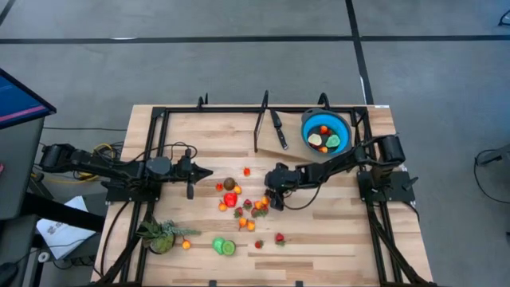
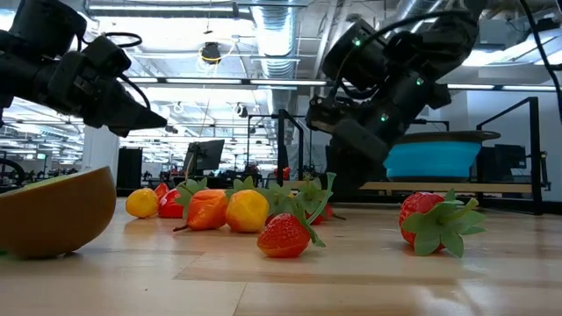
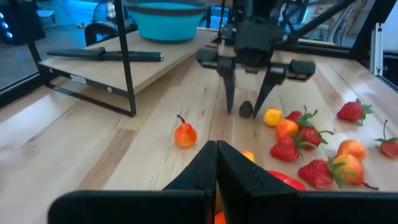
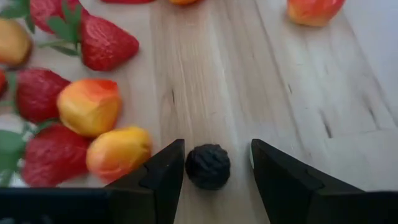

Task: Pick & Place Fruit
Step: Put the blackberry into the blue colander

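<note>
My right gripper's fingers reach down on either side of the dark round fruit, so closing now would catch it, and it is time to close.
A small dark round fruit (image 4: pixel 208 166) lies on the wooden table at the edge of a cluster of strawberries and orange-yellow fruits (image 1: pixel 243 203). My right gripper (image 4: pixel 217 155) is open and tipped down over it, one finger on each side; the left wrist view shows the same gripper (image 3: pixel 247 106) and dark fruit (image 3: pixel 246 110). My left gripper (image 1: pixel 209 171) waits shut at the table's left, above the table. The blue bowl (image 1: pixel 306 126) at the far right holds several fruits. My right gripper comes slanting down from the table's right, a finger on either side of the dark fruit. One finger (image 4: pixel 168 171) stands right against the fruit's side (image 4: pixel 189 167); I cannot tell whether it touches. The fruit rests on the table.
A black-handled knife (image 1: pixel 279 129) lies left of the bowl beside a black bar (image 1: pixel 259 127). A leafy green plant (image 1: pixel 163 235) and green fruit pieces (image 1: pixel 224 245) sit near the front edge. Bare wood shows right of the dark fruit (image 4: pixel 298 93).
</note>
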Robot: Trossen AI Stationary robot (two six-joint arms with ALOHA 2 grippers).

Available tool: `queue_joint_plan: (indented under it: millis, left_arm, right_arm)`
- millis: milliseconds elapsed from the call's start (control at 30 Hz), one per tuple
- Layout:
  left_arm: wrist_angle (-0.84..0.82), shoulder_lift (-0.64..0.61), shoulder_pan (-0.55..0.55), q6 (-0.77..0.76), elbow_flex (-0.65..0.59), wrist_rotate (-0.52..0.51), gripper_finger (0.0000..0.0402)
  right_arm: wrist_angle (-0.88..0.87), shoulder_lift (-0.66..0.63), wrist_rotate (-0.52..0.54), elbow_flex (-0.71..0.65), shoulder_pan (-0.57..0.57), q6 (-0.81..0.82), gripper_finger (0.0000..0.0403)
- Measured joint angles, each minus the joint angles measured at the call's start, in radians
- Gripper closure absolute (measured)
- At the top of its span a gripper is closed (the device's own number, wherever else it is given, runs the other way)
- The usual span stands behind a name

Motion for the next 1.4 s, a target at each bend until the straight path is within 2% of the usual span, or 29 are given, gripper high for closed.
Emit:
queue_joint_plan:
  millis: [300, 633, 1033, 1167, 1400]
  left_arm:
    - [-0.003, 0.003, 0.000, 0.000, 0.000, 0.000, 0.0401]
    - [-0.004, 0.003, 0.000, 0.000, 0.000, 0.000, 0.0401]
    - [-0.004, 0.003, 0.000, -0.001, 0.000, 0.000, 0.0401]
    - [-0.004, 0.003, 0.000, -0.001, 0.000, 0.000, 0.0401]
    - [-0.010, 0.002, 0.000, -0.002, 0.000, 0.000, 0.0401]
  right_arm:
    - [-0.017, 0.003, -0.001, 0.002, -0.002, 0.001, 0.0241]
    - [-0.021, 0.004, 0.001, 0.001, -0.002, 0.004, 0.0303]
    - [-0.028, 0.000, 0.000, 0.004, -0.002, 0.004, 0.0314]
    - [-0.099, -0.023, -0.012, 0.025, -0.001, 0.005, 0.0323]
    - [-0.337, -0.150, -0.014, 0.105, -0.017, 0.017, 0.0322]
